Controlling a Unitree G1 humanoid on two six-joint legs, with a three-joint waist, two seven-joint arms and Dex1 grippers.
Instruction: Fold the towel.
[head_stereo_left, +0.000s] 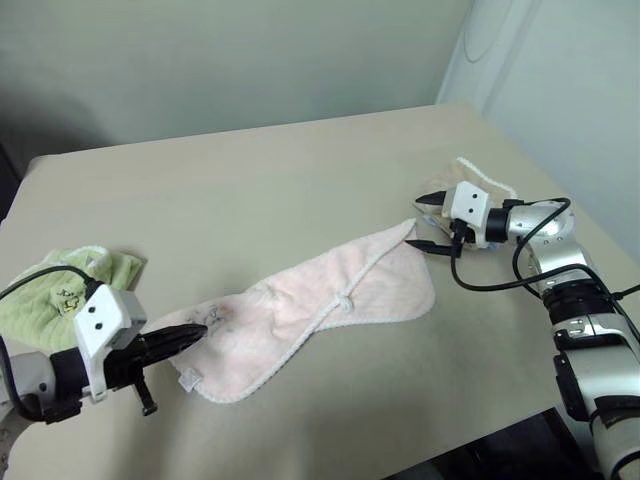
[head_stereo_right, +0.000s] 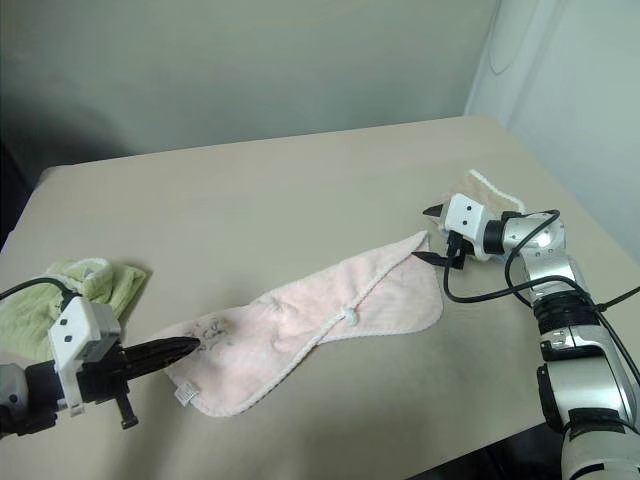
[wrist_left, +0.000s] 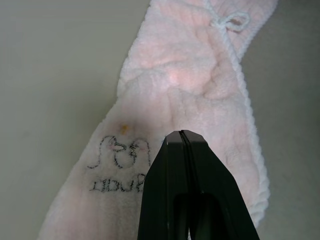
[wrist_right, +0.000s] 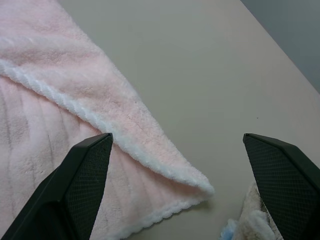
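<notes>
The robot's right gripper isn't ready to close on the pink towel's pointed corner (head_stereo_left: 411, 225) yet: its fingers are above the corner, one over flat cloth, so it should go about 5 cm toward the corner's tip and about 3 cm down first.
The pale pink towel (head_stereo_left: 320, 300) lies stretched out and bunched lengthwise across the table, white edging showing, with a small embroidered motif (wrist_left: 120, 167) near its left end. My left gripper (head_stereo_left: 195, 336) is shut, its tips just over that left end; in the left wrist view the fingers (wrist_left: 200, 200) are pressed together with no cloth between them. My right gripper (head_stereo_left: 424, 220) stands open at the towel's right corner (wrist_right: 197, 182), one finger on each side of it, holding nothing.
A light green towel (head_stereo_left: 60, 295) lies crumpled at the table's left edge, behind my left arm. A beige towel with white trim (head_stereo_left: 485, 182) sits just beyond my right gripper. The tan table (head_stereo_left: 300, 170) ends close on the right and in front.
</notes>
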